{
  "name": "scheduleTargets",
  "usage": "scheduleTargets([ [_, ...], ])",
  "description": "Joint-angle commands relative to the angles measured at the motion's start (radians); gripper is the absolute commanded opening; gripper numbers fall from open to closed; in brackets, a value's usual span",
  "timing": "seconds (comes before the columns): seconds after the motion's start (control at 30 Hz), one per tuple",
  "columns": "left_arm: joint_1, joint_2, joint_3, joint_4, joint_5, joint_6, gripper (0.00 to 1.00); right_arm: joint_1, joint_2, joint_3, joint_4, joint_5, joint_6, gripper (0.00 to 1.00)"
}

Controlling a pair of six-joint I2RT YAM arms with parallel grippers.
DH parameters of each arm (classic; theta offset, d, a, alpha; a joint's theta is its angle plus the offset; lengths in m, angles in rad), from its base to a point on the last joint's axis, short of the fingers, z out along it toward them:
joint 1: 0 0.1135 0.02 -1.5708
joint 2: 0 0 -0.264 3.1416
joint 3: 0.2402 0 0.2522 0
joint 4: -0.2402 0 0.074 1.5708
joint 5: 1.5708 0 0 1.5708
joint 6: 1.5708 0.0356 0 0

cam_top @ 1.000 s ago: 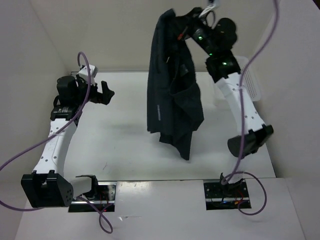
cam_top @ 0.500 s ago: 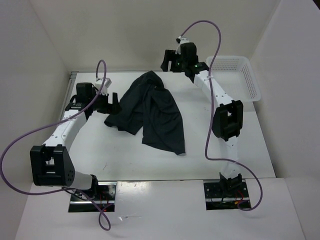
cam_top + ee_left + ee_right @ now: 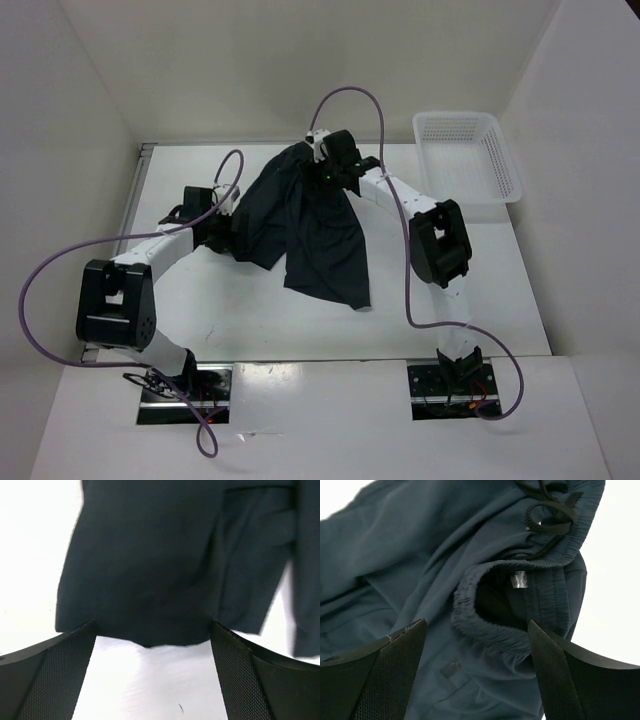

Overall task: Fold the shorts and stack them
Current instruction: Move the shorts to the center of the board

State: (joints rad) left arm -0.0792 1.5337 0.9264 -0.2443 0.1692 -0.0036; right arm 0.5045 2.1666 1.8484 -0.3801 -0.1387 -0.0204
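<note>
My right gripper grabs the gathered elastic waistband edge (image 3: 309, 160) next, to pull the shorts (image 3: 320, 230) out flat for folding.
One pair of dark navy shorts (image 3: 320, 230) lies crumpled on the white table, waistband at the far end and legs spread toward the near side. My right gripper (image 3: 318, 168) hovers open just over the waistband. In the right wrist view, the gathered elastic waistband (image 3: 490, 632) and its black drawstring (image 3: 550, 522) lie between and beyond the two pads (image 3: 395, 670), and nothing is pinched. My left gripper (image 3: 229, 226) stands open at the left edge of the shorts. In the left wrist view, a leg hem (image 3: 150, 630) lies right at its fingertips (image 3: 240, 675).
A white mesh basket (image 3: 505, 165) stands at the back right of the table, with nothing showing inside. Side walls close in the table on the left, right and back. Purple cables loop above both arms.
The right gripper has opened and let go of the shorts, which dropped from hanging onto the table. The right arm has come down over the waistband. The left arm has come down to the shorts' edge.
</note>
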Motion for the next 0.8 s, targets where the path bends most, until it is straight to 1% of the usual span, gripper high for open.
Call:
scheduleTargets([
  [0.0, 0.002, 0.025, -0.017, 0.094, -0.088, 0.004, 1.0, -0.014, 0.033, 0.043, 0.07, 0.031, -0.055, 0.86],
  [0.1, -0.02, 0.036, -0.04, 0.125, -0.097, 0.004, 1.0, -0.003, 0.058, 0.052, 0.07, 0.04, -0.098, 0.86],
  [0.17, -0.031, 0.048, -0.066, 0.143, -0.097, 0.004, 1.0, 0.009, 0.067, 0.052, 0.07, 0.04, -0.098, 0.86],
  [0.23, -0.042, 0.059, -0.081, 0.186, -0.109, 0.004, 1.0, 0.009, 0.078, 0.052, 0.079, 0.04, -0.098, 0.84],
  [0.3, -0.042, 0.077, -0.081, 0.195, -0.094, 0.004, 1.0, 0.009, 0.099, 0.052, 0.089, 0.05, -0.108, 0.78],
  [0.37, -0.051, 0.077, -0.081, 0.226, -0.066, 0.004, 1.0, 0.009, 0.113, 0.075, 0.089, 0.05, -0.108, 0.69],
  [0.4, -0.051, 0.089, -0.072, 0.24, -0.066, 0.004, 0.91, 0.009, 0.124, 0.09, 0.089, 0.05, -0.108, 0.51],
  [0.5, -0.07, 0.114, -0.06, 0.228, -0.051, 0.004, 0.7, 0.009, 0.124, 0.104, 0.089, 0.05, -0.118, 0.19],
  [0.53, -0.07, 0.123, -0.051, 0.215, -0.036, 0.004, 0.6, 0.009, 0.124, 0.113, 0.089, 0.05, -0.118, 0.02],
  [0.57, -0.08, 0.123, -0.051, 0.215, -0.036, 0.004, 0.28, 0.009, 0.115, 0.114, 0.077, 0.05, -0.131, 0.0],
  [0.6, -0.08, 0.132, -0.051, 0.224, -0.045, 0.004, 0.17, 0.009, 0.105, 0.104, 0.076, 0.05, -0.151, 0.0],
  [0.67, -0.08, 0.132, -0.041, 0.224, -0.045, 0.004, 0.03, 0.009, 0.053, 0.075, 0.038, 0.018, -0.164, 0.0],
  [0.7, -0.08, 0.141, -0.041, 0.235, -0.054, 0.004, 0.0, -0.012, 0.032, 0.065, 0.023, -0.007, -0.173, 0.0],
  [0.77, -0.08, 0.15, -0.031, 0.247, -0.078, 0.004, 0.0, -0.046, -0.049, 0.034, -0.02, -0.12, -0.185, 0.0],
])
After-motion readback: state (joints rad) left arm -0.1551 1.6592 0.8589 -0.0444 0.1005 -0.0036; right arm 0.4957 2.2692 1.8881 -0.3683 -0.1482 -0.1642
